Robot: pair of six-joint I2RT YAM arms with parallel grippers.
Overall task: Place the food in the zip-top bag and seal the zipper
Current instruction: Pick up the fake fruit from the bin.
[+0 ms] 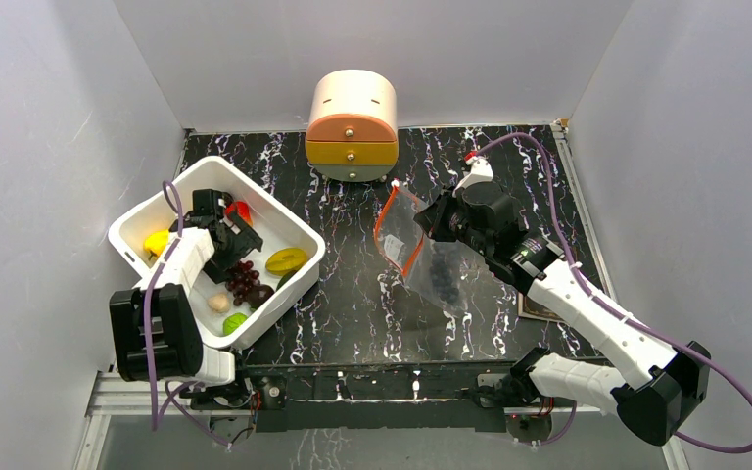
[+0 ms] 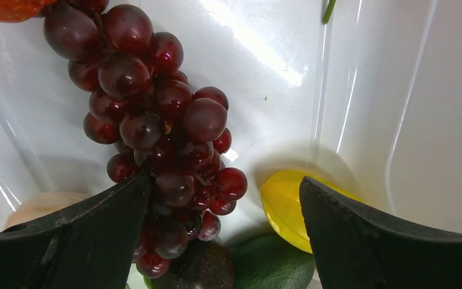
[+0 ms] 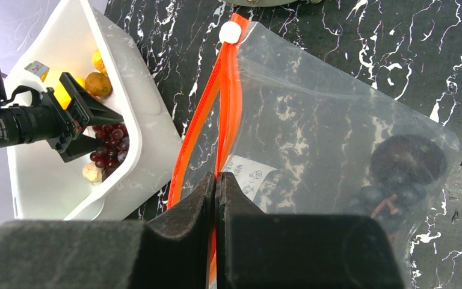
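Note:
The rest of the bunch should stay free to enter the bag first, so I should grip the red grape bunch [image 2: 156,120] with my left gripper across its end near the dark piece.
The food lies in a white tub [image 1: 211,163]. Down in the tub, my left gripper [image 2: 225,180] stands open over a red grape bunch [image 2: 156,120], whose lower end lies against the left finger [image 2: 78,241]. A yellow piece [image 2: 283,205] sits by the right finger, and a green piece [image 2: 277,265] and a dark one [image 2: 198,268] lie below. My right gripper [image 3: 216,180] is shut on the zipper [image 3: 231,90] of the zip-top bag [image 3: 325,120] and holds its mouth open. A dark grape bunch [image 3: 403,168] lies inside the bag. The white slider tab [image 3: 230,33] is at the strip's far end.
A rounded drawer box [image 1: 352,125] stands at the back centre. The tub also holds a yellow piece [image 1: 157,241], a red one [image 1: 240,210], a yellow-green one [image 1: 286,260], a beige one [image 1: 218,303] and a green one [image 1: 235,320]. White walls close in both sides.

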